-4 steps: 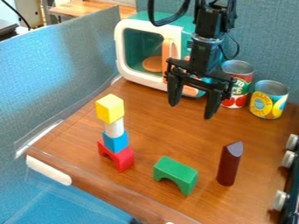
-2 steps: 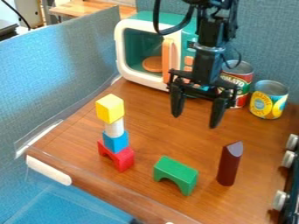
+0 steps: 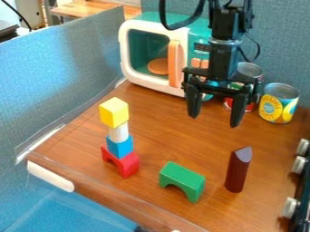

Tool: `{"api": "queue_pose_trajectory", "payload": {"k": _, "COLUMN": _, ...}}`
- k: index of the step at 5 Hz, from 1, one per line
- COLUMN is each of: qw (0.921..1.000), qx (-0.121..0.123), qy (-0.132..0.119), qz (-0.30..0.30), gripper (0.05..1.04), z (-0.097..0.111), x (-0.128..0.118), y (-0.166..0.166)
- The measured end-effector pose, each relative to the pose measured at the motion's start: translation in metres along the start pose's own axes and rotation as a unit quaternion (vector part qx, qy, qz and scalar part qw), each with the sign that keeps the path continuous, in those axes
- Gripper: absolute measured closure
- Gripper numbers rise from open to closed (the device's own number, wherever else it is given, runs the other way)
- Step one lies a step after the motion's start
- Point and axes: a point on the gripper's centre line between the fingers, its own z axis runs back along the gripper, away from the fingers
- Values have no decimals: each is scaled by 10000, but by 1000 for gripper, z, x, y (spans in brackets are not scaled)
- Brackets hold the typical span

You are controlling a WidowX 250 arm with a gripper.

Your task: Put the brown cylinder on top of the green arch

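Note:
My gripper is about to grab the brown cylinder (image 3: 237, 171) by its upright sides, so that I can set the cylinder on top of the green arch.
My gripper (image 3: 214, 120) hangs over the back right of the table, open, with nothing between its fingers. It is above and behind the brown cylinder (image 3: 237, 171), which stands upright at the right front with a slanted lighter top face. To the left of the cylinder, apart from it, the green arch (image 3: 183, 178) rests on the table with its opening facing down and a bare flat top.
Left of the arch stands a stack: red arch (image 3: 125, 165), blue block (image 3: 120, 146), white cylinder (image 3: 118, 132), yellow block (image 3: 113, 112). Behind are a toy microwave (image 3: 151, 56), a tomato can (image 3: 249, 71) and a yellow-labelled can (image 3: 279, 103). Knobs (image 3: 290, 207) line the right edge.
The gripper has moved right, first dipping lower in the view and then rising a little. It has stayed open, and the blocks have not moved.

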Motion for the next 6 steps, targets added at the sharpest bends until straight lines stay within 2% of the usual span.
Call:
{"api": "queue_pose_trajectory", "payload": {"k": 1, "qw": 9980, "qx": 5, "qy": 14, "qz": -630, "gripper": 83, "z": -7, "x": -4, "y": -17}}
{"api": "queue_pose_trajectory", "payload": {"k": 2, "qw": 9890, "qx": 72, "qy": 364, "qz": -1431, "gripper": 83, "z": -43, "x": -13, "y": -34}}
{"api": "queue_pose_trajectory", "payload": {"k": 4, "qw": 9844, "qx": 39, "qy": 432, "qz": -1703, "gripper": 83, "z": -55, "x": -13, "y": -41}}
{"api": "queue_pose_trajectory", "payload": {"k": 5, "qw": 9836, "qx": 113, "qy": 611, "qz": -1692, "gripper": 114, "z": -70, "x": -13, "y": -38}}
{"api": "queue_pose_trajectory", "payload": {"k": 6, "qw": 9844, "qx": 198, "qy": 551, "qz": -1661, "gripper": 223, "z": -76, "x": -10, "y": -36}}
